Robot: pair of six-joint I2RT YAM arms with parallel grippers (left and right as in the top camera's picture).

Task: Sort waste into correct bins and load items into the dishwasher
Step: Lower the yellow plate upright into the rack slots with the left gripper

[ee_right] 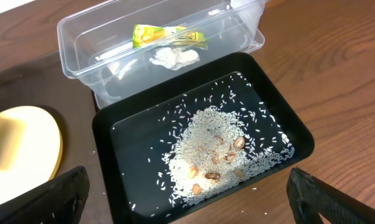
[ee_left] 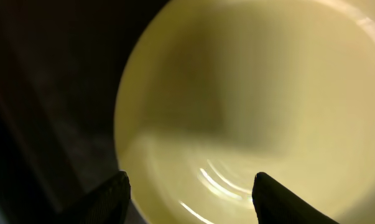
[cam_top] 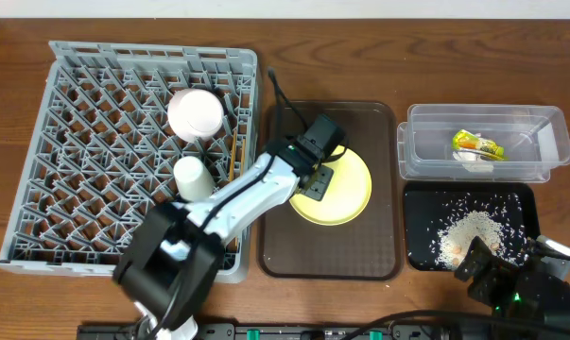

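Note:
The plate's rim is still below my left gripper's fingers, so it is too early to close and closing now would miss it. The gripper lowers next.
A pale yellow plate (cam_top: 346,194) (ee_left: 268,93) lies on the brown serving tray (cam_top: 360,255). My left gripper (cam_top: 316,179) (ee_left: 190,199) hovers open over the plate's left rim, one finger above the tray and one above the plate. The grey dishwasher rack (cam_top: 86,142) holds an upturned white bowl (cam_top: 197,113), a cup (cam_top: 192,176) and chopsticks (cam_top: 234,156). The clear tub (cam_top: 540,142) (ee_right: 81,37) contains the snack wrapper (cam_top: 478,144) (ee_right: 168,35) and white scraps (ee_right: 173,57). Rice leftovers (cam_top: 466,233) (ee_right: 212,152) lie in the black tray (cam_top: 422,203) (ee_right: 131,143). My right gripper (cam_top: 507,283) (ee_right: 187,199) stands open at that tray's near edge, holding nothing.
The rack takes up the table's left side, the brown serving tray the middle, and the two bins stand at the right. A few rice grains lie on the wooden table (ee_right: 336,93) beside the black tray. The left arm (cam_top: 228,203) crosses the rack's right edge.

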